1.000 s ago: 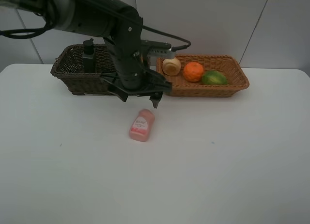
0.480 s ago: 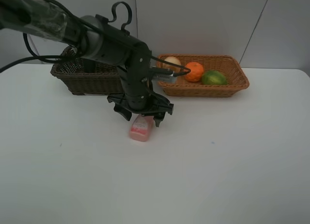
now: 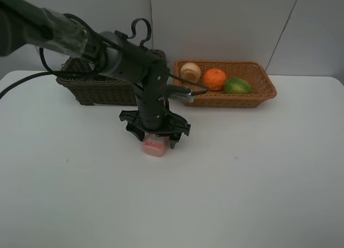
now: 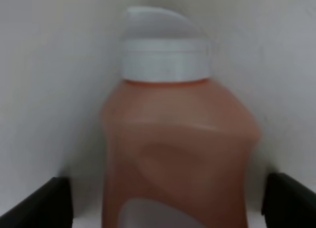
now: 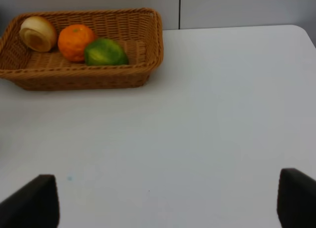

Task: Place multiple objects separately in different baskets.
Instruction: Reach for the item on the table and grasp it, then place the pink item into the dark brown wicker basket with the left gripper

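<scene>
My left gripper should close on the body of the pink bottle now, because its fingers are beside the bottle's body under the white cap.
A small pink bottle [image 3: 155, 148] with a white cap lies on the white table in front of the baskets. My left gripper [image 3: 156, 140] is lowered over it, open, one finger on each side. In the left wrist view the pink bottle [image 4: 177, 154] fills the space between the fingertips [image 4: 49, 203] of the left gripper [image 4: 168, 206]. The dark brown basket [image 3: 86, 87] stands at the back left, partly hidden by the arm. The light tan basket [image 3: 258, 95] holds a pale round fruit [image 3: 190, 72], a tangerine [image 3: 214, 79] and a green fruit [image 3: 237, 86]. My right gripper [image 5: 163, 203] is open and holds nothing.
The right wrist view shows the tan basket [image 5: 148, 45] with the pale fruit [image 5: 37, 33], tangerine [image 5: 75, 41] and green fruit [image 5: 104, 52] inside. White table [image 3: 242, 178] spreads in front of and to the right of the bottle. The left arm's cables loop above the dark basket.
The left gripper has come down from in front of the baskets onto the pink bottle and now straddles it. The bottle and the fruits have not moved.
</scene>
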Action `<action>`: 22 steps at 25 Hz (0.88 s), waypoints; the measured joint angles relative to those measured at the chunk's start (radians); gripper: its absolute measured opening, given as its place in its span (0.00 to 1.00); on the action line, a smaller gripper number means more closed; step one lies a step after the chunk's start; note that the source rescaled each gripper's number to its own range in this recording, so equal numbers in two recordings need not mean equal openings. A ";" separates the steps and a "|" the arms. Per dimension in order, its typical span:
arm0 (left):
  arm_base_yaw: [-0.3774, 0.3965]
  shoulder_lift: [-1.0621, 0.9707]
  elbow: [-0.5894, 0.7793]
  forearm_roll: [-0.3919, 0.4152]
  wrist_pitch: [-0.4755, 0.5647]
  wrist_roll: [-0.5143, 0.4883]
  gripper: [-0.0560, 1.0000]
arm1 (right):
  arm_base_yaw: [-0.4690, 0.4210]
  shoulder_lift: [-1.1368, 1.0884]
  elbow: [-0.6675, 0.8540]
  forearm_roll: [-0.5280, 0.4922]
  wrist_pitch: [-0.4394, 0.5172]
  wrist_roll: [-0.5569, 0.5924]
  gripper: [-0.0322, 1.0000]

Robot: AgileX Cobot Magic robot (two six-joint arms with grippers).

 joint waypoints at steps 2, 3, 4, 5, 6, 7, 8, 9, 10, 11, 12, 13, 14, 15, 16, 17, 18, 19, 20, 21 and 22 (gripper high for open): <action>0.000 0.000 0.000 0.000 0.001 0.000 0.99 | 0.000 0.000 0.000 0.000 0.000 0.000 0.90; 0.000 0.000 0.000 0.000 0.003 0.000 0.97 | 0.000 0.000 0.000 0.000 0.000 0.000 0.90; 0.000 0.000 0.000 0.000 0.006 0.000 0.94 | 0.000 0.000 0.000 0.000 0.000 0.000 0.90; 0.000 0.000 0.000 0.000 0.011 0.000 0.89 | 0.000 0.000 0.000 0.000 0.000 0.000 0.90; 0.000 0.000 0.000 0.000 0.013 0.000 0.81 | 0.000 0.000 0.000 0.000 0.000 0.000 0.90; 0.000 0.000 0.000 -0.001 0.015 0.000 0.72 | 0.000 0.000 0.000 0.000 0.000 0.000 0.90; 0.000 0.000 0.000 -0.001 0.017 0.000 0.68 | 0.000 0.000 0.000 0.000 0.000 0.000 0.90; 0.000 0.000 0.000 -0.003 0.017 0.000 0.68 | 0.000 0.000 0.000 0.000 0.000 0.000 0.90; 0.000 0.000 0.000 -0.004 0.017 0.000 0.68 | 0.000 0.000 0.000 0.000 0.000 0.000 0.90; 0.000 0.000 0.000 -0.004 0.017 0.000 0.68 | 0.000 0.000 0.000 0.000 0.000 0.000 0.90; 0.000 0.000 0.000 -0.004 0.017 0.000 0.68 | 0.000 0.000 0.000 0.000 0.000 0.000 0.90; 0.000 0.000 0.000 -0.004 0.017 0.000 0.68 | 0.000 0.000 0.000 0.000 0.000 0.000 0.90; 0.000 0.000 0.000 -0.004 0.017 0.000 0.68 | 0.000 0.000 0.000 0.000 0.000 0.000 0.90; 0.000 0.000 0.000 -0.004 0.017 0.000 0.68 | 0.000 0.000 0.000 0.000 0.000 0.000 0.90; 0.000 0.000 0.000 -0.004 0.017 -0.004 0.68 | 0.000 0.000 0.000 0.000 0.000 0.000 0.90; 0.000 0.000 0.000 -0.005 0.017 -0.008 0.68 | 0.000 0.000 0.000 0.000 0.000 0.000 0.90; 0.000 0.000 0.000 -0.005 0.017 -0.011 0.68 | 0.000 0.000 0.000 0.000 0.000 0.000 0.90; 0.000 0.000 0.000 -0.005 0.017 -0.015 0.68 | 0.000 0.000 0.000 0.000 0.000 0.000 0.90; 0.000 0.000 0.000 -0.005 0.017 -0.016 0.68 | 0.000 0.000 0.000 0.000 0.000 0.000 0.90; 0.000 0.000 0.000 -0.005 0.017 -0.017 0.68 | 0.000 0.000 0.000 0.000 0.000 0.000 0.90; 0.000 0.000 0.000 -0.005 0.017 -0.018 0.68 | 0.000 0.000 0.000 0.000 0.000 0.000 0.90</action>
